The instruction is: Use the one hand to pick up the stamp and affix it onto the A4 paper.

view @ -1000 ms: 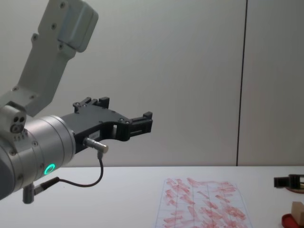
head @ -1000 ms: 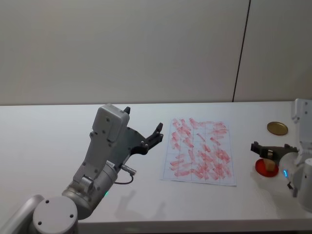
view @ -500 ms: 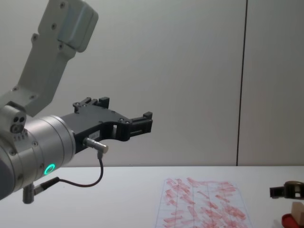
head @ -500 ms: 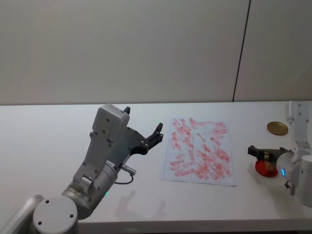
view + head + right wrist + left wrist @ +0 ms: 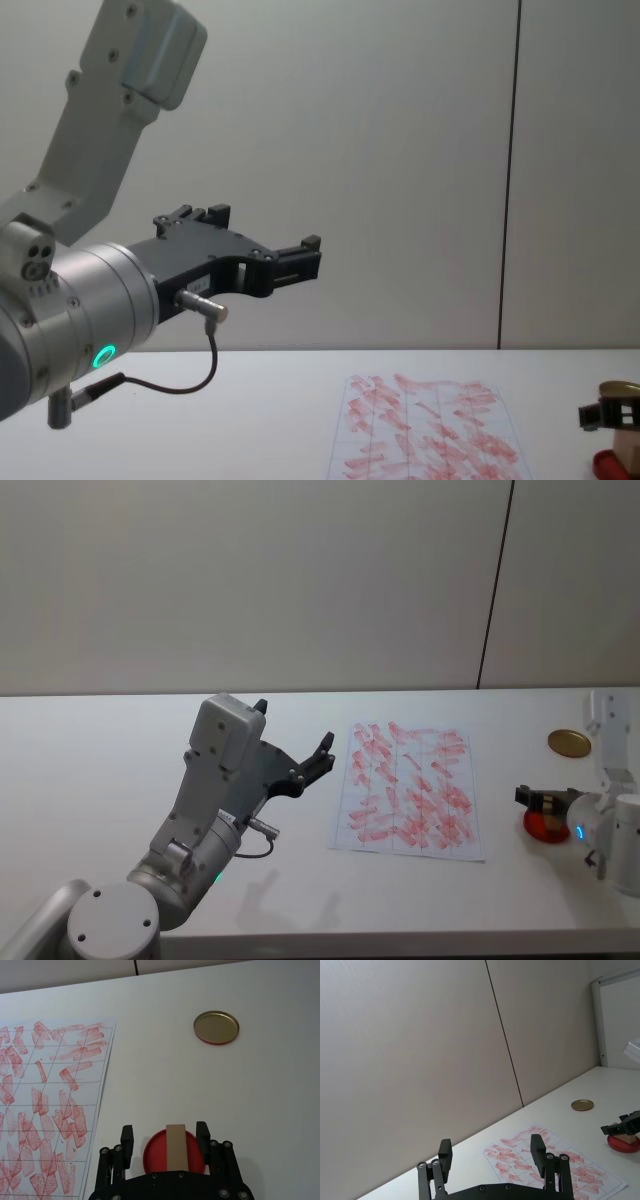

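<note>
My right gripper is about to grab the stamp by its upper wooden sides to affix it, since the bottom of the stamp stands in the red ink dish (image 5: 608, 466).
The stamp (image 5: 177, 1147), a small tan wooden block, stands upright on a flat round red dish (image 5: 152, 1152) at the table's right side. My right gripper (image 5: 165, 1140) is open, with one finger on each side of the stamp and a small gap to each. From the side, the stamp (image 5: 628, 435) pokes out just behind the right gripper (image 5: 600, 413). The A4 paper (image 5: 410, 790) lies flat mid-table, covered in red stamp marks. My left gripper (image 5: 325, 750) hangs open and empty in the air to the left of the paper.
A round brass-coloured disc (image 5: 568, 743) lies on the table beyond the red dish (image 5: 543, 827), to the right of the paper. The white table (image 5: 100, 760) runs back to a plain wall. The raised left arm (image 5: 90, 300) looms large in the chest view.
The right gripper has sunk lower and shifted slightly right, so its fingers now flank the stamp. The left arm, paper and disc have not moved.
</note>
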Motion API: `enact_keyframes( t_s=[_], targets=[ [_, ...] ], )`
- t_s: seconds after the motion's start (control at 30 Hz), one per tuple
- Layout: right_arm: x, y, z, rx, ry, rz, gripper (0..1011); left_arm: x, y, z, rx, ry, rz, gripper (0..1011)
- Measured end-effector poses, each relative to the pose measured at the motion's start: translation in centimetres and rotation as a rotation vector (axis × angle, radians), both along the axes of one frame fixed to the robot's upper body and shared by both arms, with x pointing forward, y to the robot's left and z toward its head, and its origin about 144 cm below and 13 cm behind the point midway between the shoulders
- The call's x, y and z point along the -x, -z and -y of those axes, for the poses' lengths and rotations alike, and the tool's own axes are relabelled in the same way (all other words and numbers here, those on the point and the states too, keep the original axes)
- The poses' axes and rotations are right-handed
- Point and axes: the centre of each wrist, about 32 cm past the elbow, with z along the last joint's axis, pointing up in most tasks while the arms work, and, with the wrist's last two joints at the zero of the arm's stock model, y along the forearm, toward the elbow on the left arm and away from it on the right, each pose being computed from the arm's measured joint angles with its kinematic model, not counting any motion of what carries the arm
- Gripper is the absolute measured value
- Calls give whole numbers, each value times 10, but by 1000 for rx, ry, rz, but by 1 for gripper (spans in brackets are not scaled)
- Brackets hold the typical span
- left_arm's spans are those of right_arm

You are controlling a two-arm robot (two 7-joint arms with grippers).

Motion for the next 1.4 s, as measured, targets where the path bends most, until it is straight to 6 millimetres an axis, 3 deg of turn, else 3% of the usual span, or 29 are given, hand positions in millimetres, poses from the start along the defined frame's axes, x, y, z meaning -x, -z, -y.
enact_keyframes(
  t_s=[0.47, 0.63, 1.4],
  targets=[
    [-6, -1, -3, 1, 25, -61, 343, 0, 0, 0, 0, 0, 0, 993],
    [-7, -1, -4, 3, 32, -72, 225, 0, 0, 0, 0, 0, 0, 993],
    [-15, 2, -4, 2, 76, -133, 224, 0, 0, 0, 0, 0, 0, 993]
  ],
)
